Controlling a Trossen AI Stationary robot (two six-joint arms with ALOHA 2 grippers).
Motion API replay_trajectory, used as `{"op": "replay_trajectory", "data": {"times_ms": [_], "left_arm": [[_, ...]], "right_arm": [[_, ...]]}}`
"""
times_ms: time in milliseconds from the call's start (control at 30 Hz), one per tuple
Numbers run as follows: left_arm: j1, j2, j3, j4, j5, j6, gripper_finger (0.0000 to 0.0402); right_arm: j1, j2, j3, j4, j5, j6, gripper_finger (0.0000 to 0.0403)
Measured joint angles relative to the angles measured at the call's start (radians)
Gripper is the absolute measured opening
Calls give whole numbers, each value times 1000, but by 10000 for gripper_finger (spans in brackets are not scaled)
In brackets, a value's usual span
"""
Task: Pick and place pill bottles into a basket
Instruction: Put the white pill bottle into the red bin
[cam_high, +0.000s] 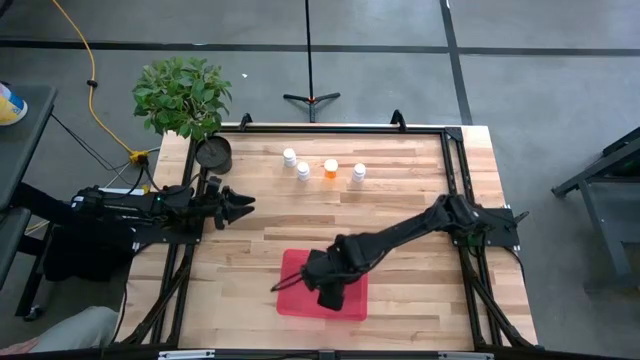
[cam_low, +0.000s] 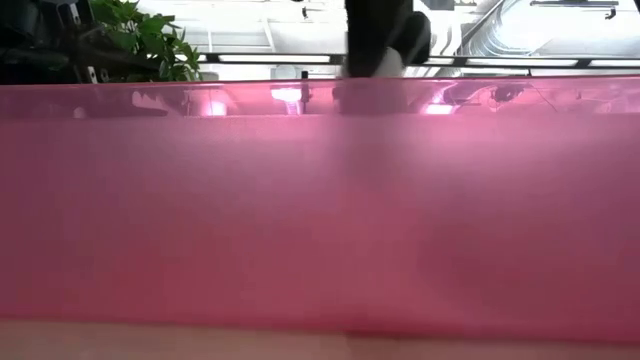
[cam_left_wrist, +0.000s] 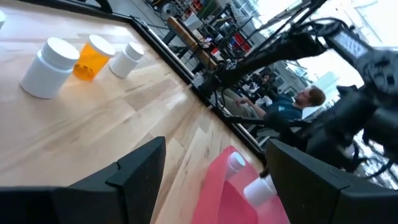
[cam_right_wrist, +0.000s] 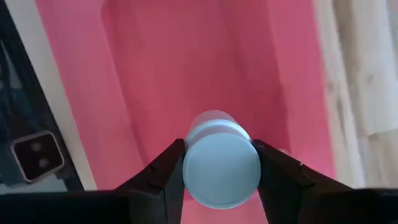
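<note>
I need to keep the white bottle (cam_right_wrist: 222, 163) in my right gripper until I lower it farther in. The bottle still hangs above the bottom of the basket in the right wrist view.
A white pill bottle (cam_right_wrist: 221, 163) stands upright in my right gripper (cam_right_wrist: 221, 171), which is shut on it and points down over the red-pink basket (cam_high: 350, 300). Near the table's far edge stand two white bottles (cam_high: 289, 157) (cam_high: 303, 170), an orange bottle (cam_high: 331, 169) and another white one (cam_high: 359, 173), each on its base. In the left wrist view a further white bottle (cam_left_wrist: 235, 163) shows at the basket (cam_left_wrist: 217, 193). My left gripper (cam_high: 240, 203) waits open at the table's left side. My right gripper pinches the white bottle at its cap end (cam_right_wrist: 186, 163) between its two fingers. The fingers come from above, pointing down, one on each side of the cap. The bottle stays upright below them, over the basket's floor (cam_right_wrist: 186, 74).
A potted plant (cam_high: 182, 95) and a round black pot (cam_high: 213, 152) sit at the table's far left corner. The basket's pink wall (cam_low: 320, 220) fills the low view. Bare wood lies between the bottles and the basket.
</note>
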Motion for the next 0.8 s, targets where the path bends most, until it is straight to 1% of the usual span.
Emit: {"op": "replay_trajectory", "data": {"times_ms": [133, 267, 433, 700, 800], "left_arm": [[0, 0, 0, -2, -2, -14, 310], [0, 0, 0, -3, -3, -15, 310], [0, 0, 0, -4, -3, -15, 310], [0, 0, 0, -4, -5, -22, 310], [0, 0, 0, -4, -5, -22, 310]], "right_arm": [[43, 14, 0, -33, 27, 35, 148], [81, 16, 0, -60, 78, 84, 148], [112, 16, 0, -87, 110, 128, 148], [132, 25, 0, -100, 151, 158, 148], [132, 39, 0, -102, 149, 163, 148]]}}
